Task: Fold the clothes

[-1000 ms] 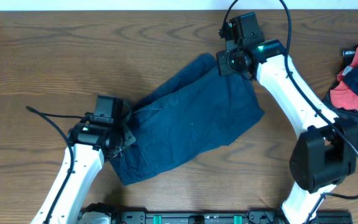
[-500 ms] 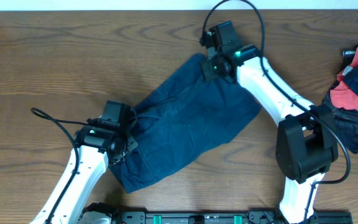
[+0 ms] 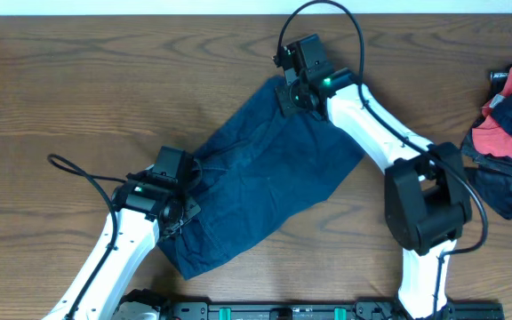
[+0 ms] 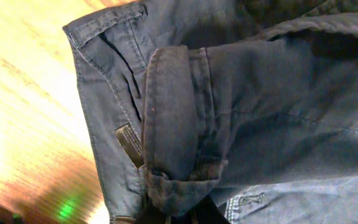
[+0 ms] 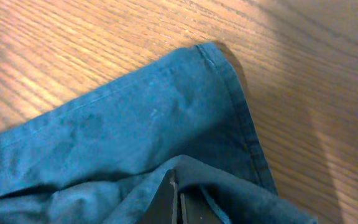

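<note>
The waistband fold's end (image 4: 171, 62) lies over the shorts' lower layer (image 4: 117, 74), inside its outline, so my left gripper lets go of the waistband fold next.
The clothes, a pair of dark navy shorts (image 3: 265, 178), lie diagonally across the middle of the wooden table. My left gripper (image 3: 188, 180) is shut on their lower-left edge. In the left wrist view a rolled waistband (image 4: 173, 112) with a small label runs into the left gripper (image 4: 180, 210), bunched between its fingers. My right gripper (image 3: 290, 96) is shut on the far upper corner of the shorts. The right wrist view shows the right gripper (image 5: 176, 199) pinching a raised fold, with a stitched hem (image 5: 241, 106) lying flat on the wood beyond.
A heap of red and dark garments (image 3: 509, 133) sits at the right edge of the table. A black rail (image 3: 283, 311) runs along the near edge. Bare wood (image 3: 60, 80) shows to the left and behind the shorts.
My right gripper has moved left along the far side, carrying the shorts' upper corner with it. My left gripper has shifted slightly right with its edge. The cloth now lies narrower.
</note>
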Robot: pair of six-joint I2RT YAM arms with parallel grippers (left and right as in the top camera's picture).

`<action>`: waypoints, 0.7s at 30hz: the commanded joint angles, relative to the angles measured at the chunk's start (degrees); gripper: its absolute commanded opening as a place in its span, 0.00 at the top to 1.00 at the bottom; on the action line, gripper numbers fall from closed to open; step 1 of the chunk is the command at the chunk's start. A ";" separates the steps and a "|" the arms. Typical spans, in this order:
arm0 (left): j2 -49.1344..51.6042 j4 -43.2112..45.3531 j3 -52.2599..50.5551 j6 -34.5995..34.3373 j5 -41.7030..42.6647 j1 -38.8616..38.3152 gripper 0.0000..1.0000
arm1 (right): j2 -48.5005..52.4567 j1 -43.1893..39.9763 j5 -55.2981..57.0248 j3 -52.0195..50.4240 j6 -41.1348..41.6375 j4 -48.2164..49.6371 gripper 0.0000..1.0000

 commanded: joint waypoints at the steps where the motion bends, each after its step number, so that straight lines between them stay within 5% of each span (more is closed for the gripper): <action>1: -0.31 -0.85 -0.83 -1.75 -1.36 -0.24 0.94 | 1.09 -0.72 -0.59 1.31 1.99 0.83 0.99; 2: -0.31 -0.94 -0.81 -1.77 -1.33 -0.24 0.91 | 1.16 -0.74 -0.68 1.31 1.99 0.90 0.99; 4: -0.31 -0.96 -0.81 -1.77 -1.36 -0.24 0.49 | 1.27 -0.74 -0.66 1.31 1.97 0.92 0.98; 5: -0.31 -0.98 -0.81 -1.77 -1.33 -0.24 0.37 | 1.27 -0.74 -0.66 1.31 1.99 0.94 0.88; 6: -0.31 -0.98 -0.81 -1.77 -1.36 -0.24 0.29 | 1.27 -0.74 -0.66 1.31 1.99 1.01 0.62; 7: -0.31 -0.83 -0.81 -1.77 -1.38 -0.22 0.25 | 1.27 -0.74 -0.66 1.31 1.99 1.05 0.45; 8: -0.31 -0.48 -0.81 -1.77 -1.44 -0.22 0.22 | 1.27 -0.74 -0.66 1.31 1.99 1.11 0.16; 9: -0.31 0.04 -0.81 -1.77 -1.68 -0.22 0.20 | 1.27 -0.92 -0.68 1.36 2.01 1.25 0.01; 21: -0.28 14.38 -0.81 0.74 -2.97 -0.22 0.23 | 1.25 -5.38 -0.74 10.58 1.77 -6.08 0.01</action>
